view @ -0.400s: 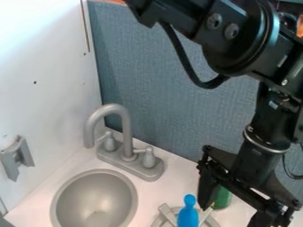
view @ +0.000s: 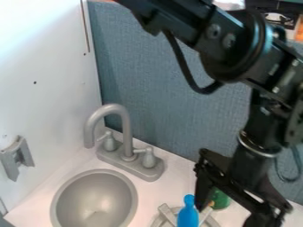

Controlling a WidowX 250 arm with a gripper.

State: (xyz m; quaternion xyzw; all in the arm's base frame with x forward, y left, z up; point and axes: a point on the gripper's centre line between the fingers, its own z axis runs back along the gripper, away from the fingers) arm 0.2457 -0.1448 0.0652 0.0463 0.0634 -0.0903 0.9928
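My gripper is to pick up the bright blue bottle by its narrow neck next, to clear the grey stove burner [view: 165, 219].
The black gripper [view: 232, 209] hangs at the lower right with its two fingers wide apart, so it is open. A green object [view: 221, 200] shows between and behind the fingers, close to the left one; whether they touch I cannot tell. Just left of that finger, a blue bottle-shaped object [view: 188, 213] stands upright at the grey stove burner [view: 165, 219], cut off by the bottom edge of the view.
A round grey sink [view: 95, 197] lies at the lower left, with a grey faucet [view: 126, 133] behind it. A grey bracket [view: 17, 158] is fixed to the white left wall. Blue-grey fabric panel [view: 160, 102] stands behind the white counter.
The arm and gripper have shifted slightly to the left, and the upper joint sits a little lower. The blue object, green object and sink have stayed in place.
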